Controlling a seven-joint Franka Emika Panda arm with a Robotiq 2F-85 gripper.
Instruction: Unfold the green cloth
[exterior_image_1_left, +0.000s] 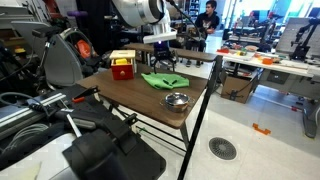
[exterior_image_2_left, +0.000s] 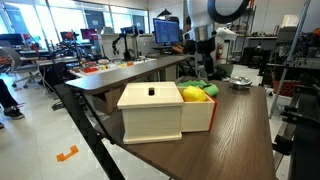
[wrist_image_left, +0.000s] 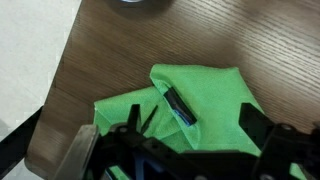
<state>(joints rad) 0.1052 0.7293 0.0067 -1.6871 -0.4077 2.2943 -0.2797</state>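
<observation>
My gripper should next grab the green cloth (exterior_image_1_left: 162, 79) by its folded flap at the small dark label. Then it can pull that layer open and unfold the cloth.
The green cloth (exterior_image_1_left: 162, 79) lies folded and rumpled on the dark wooden table (exterior_image_1_left: 135, 98), between the red-and-yellow box and the pot. In the wrist view the cloth (wrist_image_left: 212, 88) shows a folded flap with a small dark label (wrist_image_left: 179, 105). My gripper (wrist_image_left: 189, 108) is open, with its two fingers spread wide just above the cloth and nothing held between them. In both exterior views the gripper (exterior_image_1_left: 165, 62) (exterior_image_2_left: 205, 66) hangs over the cloth (exterior_image_2_left: 207, 89), tilted a little.
A red-and-yellow box (exterior_image_1_left: 122, 67) stands on the table next to the cloth; its pale wooden side is in the foreground in an exterior view (exterior_image_2_left: 165, 110). A small round metal pot (exterior_image_1_left: 176, 100) (exterior_image_2_left: 240, 82) sits near the table edge. The table edge (wrist_image_left: 62, 90) runs close to the cloth.
</observation>
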